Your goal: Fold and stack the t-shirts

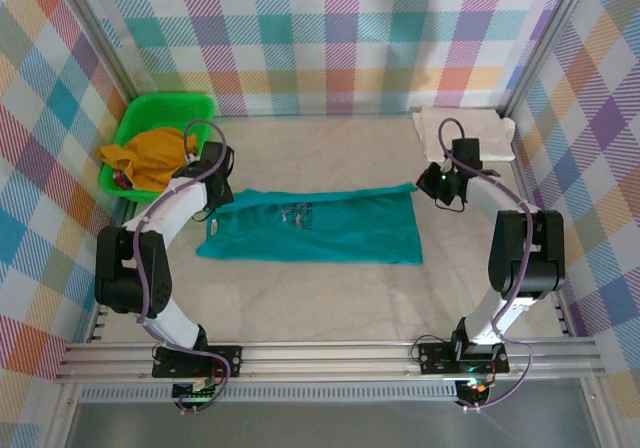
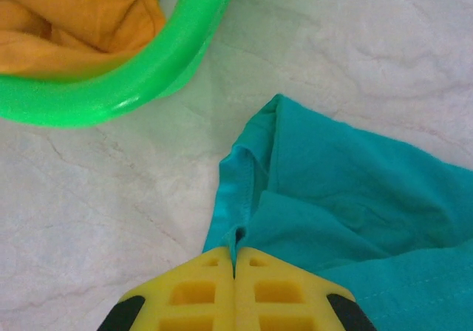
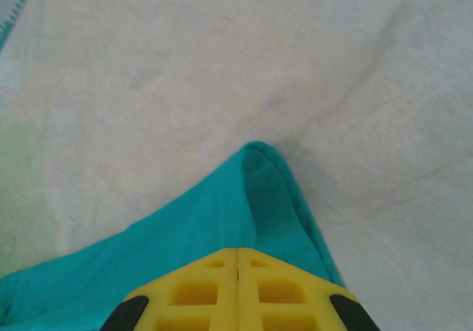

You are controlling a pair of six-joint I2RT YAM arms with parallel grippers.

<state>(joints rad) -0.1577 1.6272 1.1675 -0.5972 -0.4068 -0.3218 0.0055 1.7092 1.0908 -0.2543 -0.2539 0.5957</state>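
Note:
The edge of the teal t-shirt that my left gripper holds is only a narrow piece of cloth short of the print, so my left gripper needs to fold it farther, about 5 cm down and about 4 cm back toward my base, before it opens.
A teal t-shirt (image 1: pixel 310 230) with a small print lies as a long band across the middle of the table. My left gripper (image 1: pixel 220 196) is at its far left corner. In the left wrist view that gripper (image 2: pixel 235 261) is shut on a fold of the teal t-shirt's (image 2: pixel 355 183) edge. My right gripper (image 1: pixel 424 184) is at the far right corner. In the right wrist view that gripper (image 3: pixel 237 253) is shut on the teal cloth (image 3: pixel 207 227), which peaks just beyond it. A folded cream-white t-shirt (image 1: pixel 465 133) rests at the back right.
A green plastic basket (image 1: pixel 170 100) stands at the back left with orange cloth (image 1: pixel 150 158) in it. Its rim (image 2: pixel 148 87) is close beyond my left gripper, with the orange cloth (image 2: pixel 74 21) inside. Plaid walls close in three sides.

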